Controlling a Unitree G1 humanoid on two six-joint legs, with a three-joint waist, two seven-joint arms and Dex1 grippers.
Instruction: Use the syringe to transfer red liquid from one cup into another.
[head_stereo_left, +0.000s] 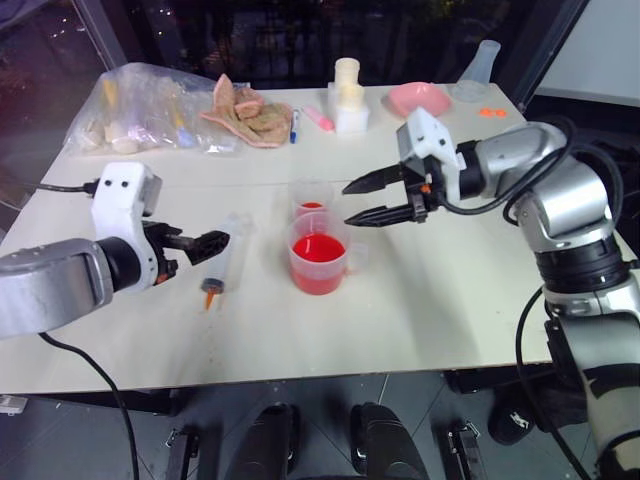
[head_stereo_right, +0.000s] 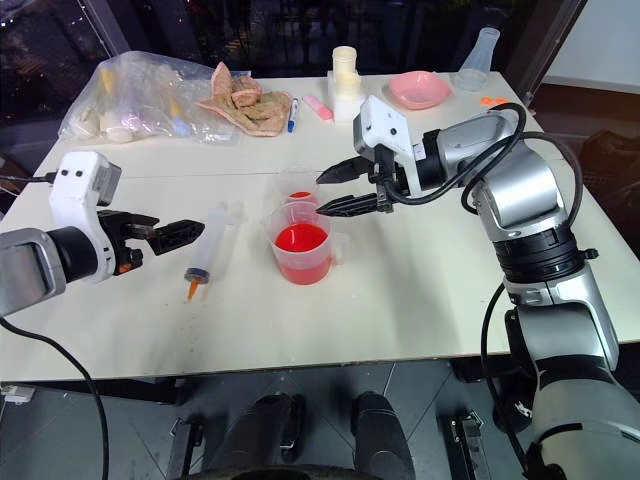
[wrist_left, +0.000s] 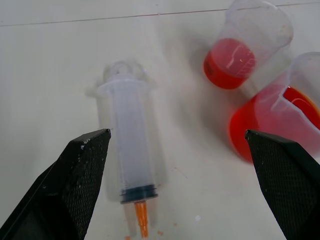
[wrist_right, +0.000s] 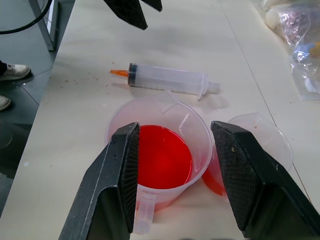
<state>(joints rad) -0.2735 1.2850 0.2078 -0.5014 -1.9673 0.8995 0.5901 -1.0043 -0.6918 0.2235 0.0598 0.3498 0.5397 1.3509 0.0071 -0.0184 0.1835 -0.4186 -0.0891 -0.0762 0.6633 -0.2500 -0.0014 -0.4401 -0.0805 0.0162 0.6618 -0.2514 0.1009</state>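
Note:
The syringe is long from its end with the rim to its orange tip (head_stereo_left: 210, 298). So my left gripper grabs it around the middle of its body (head_stereo_left: 220, 262) next.
The syringe (head_stereo_left: 226, 262) lies flat on the white table, its orange tip towards the front edge, with nothing holding it. Just to its left, my left gripper (head_stereo_left: 212, 243) hovers open and empty; in the left wrist view the syringe (wrist_left: 131, 155) lies by one open finger. The handled cup (head_stereo_left: 318, 252) holds red liquid (head_stereo_left: 317, 249) about halfway up. Right behind it stands the smaller cup (head_stereo_left: 311, 197) with a little red at its bottom. My right gripper (head_stereo_left: 347, 204) is open and empty, pointing left, just above the handled cup (wrist_right: 160, 150) and beside the smaller one.
Along the far edge lie a plastic bag of items (head_stereo_left: 150, 110), a crumpled cloth (head_stereo_left: 245, 112), pens (head_stereo_left: 318, 118), white blocks with a cream cylinder (head_stereo_left: 348, 95), a pink bowl (head_stereo_left: 418, 98) and a clear flask (head_stereo_left: 482, 65). A black cable (head_stereo_left: 60, 187) runs at the left.

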